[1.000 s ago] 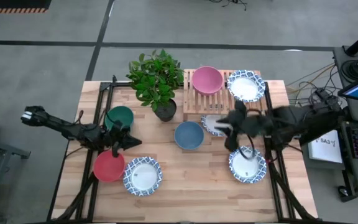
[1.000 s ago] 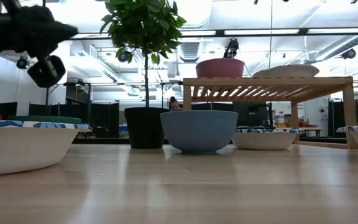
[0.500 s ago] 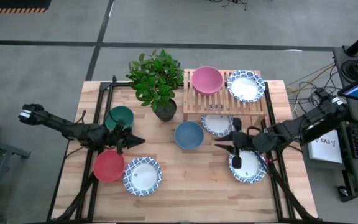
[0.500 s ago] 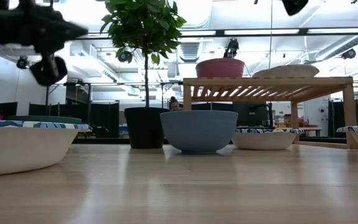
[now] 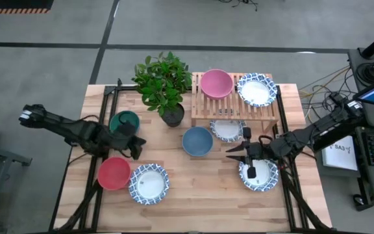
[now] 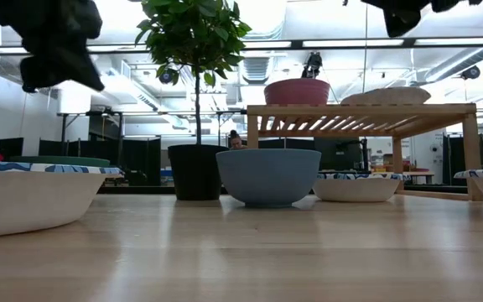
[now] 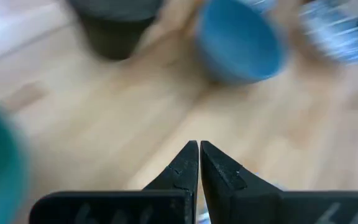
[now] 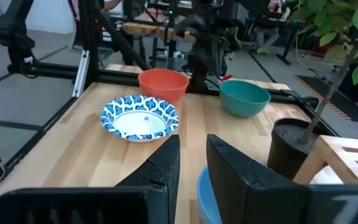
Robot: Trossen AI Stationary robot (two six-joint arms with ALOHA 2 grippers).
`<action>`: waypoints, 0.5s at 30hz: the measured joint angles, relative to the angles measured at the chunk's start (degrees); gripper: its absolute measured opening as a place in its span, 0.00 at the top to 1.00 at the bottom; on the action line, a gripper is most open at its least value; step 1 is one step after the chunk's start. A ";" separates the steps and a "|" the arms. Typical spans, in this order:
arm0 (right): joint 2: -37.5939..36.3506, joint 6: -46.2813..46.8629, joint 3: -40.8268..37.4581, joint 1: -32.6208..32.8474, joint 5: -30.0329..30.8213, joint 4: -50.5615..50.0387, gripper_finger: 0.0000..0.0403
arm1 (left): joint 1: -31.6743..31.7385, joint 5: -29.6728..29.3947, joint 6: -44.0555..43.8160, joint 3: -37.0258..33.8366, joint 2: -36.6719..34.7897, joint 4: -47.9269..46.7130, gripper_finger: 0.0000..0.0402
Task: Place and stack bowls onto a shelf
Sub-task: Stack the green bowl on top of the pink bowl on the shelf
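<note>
The green bowl needs to be stacked into the pink bowl (image 5: 217,83) on the shelf, so my left gripper should next grab the green bowl by its rim (image 5: 138,119).
The shelf (image 5: 236,109) stands at the far middle and carries a pink bowl (image 5: 217,83) and a white blue-rimmed bowl (image 5: 257,90). A second blue-rimmed bowl (image 5: 228,129) rests on the table at the shelf's near side. The blue bowl (image 5: 197,141), green bowl (image 5: 123,121), red bowl (image 5: 114,172) and two more blue-rimmed bowls (image 5: 149,182) (image 5: 258,175) rest on the table. My left gripper (image 5: 137,142) is shut and empty, in the air between the green and red bowls. My right gripper (image 5: 230,153) is open and empty, in the air right of the blue bowl.
A potted plant (image 5: 164,84) in a dark pot (image 5: 173,115) stands left of the shelf, beyond the blue bowl. Bare tabletop (image 5: 200,195) lies along the near edge between the two near blue-rimmed bowls.
My right gripper has drawn away from the shelf's near side toward the table's near edge and now hangs right of the blue bowl. My left gripper has shifted a little toward the far edge, nearer the green bowl. No bowl has moved.
</note>
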 joint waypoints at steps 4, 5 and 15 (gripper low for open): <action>0.01 -0.72 -1.64 0.00 0.12 4.05 0.83 | 0.16 -1.61 -4.47 3.46 3.41 -14.22 1.00; 0.02 -1.05 -1.79 0.00 0.39 4.74 0.83 | 0.40 -2.16 -5.88 3.89 4.05 -17.29 1.00; 0.07 -3.51 -1.02 -1.03 1.00 6.35 0.83 | 6.49 -3.53 -15.79 3.12 9.11 -22.24 1.00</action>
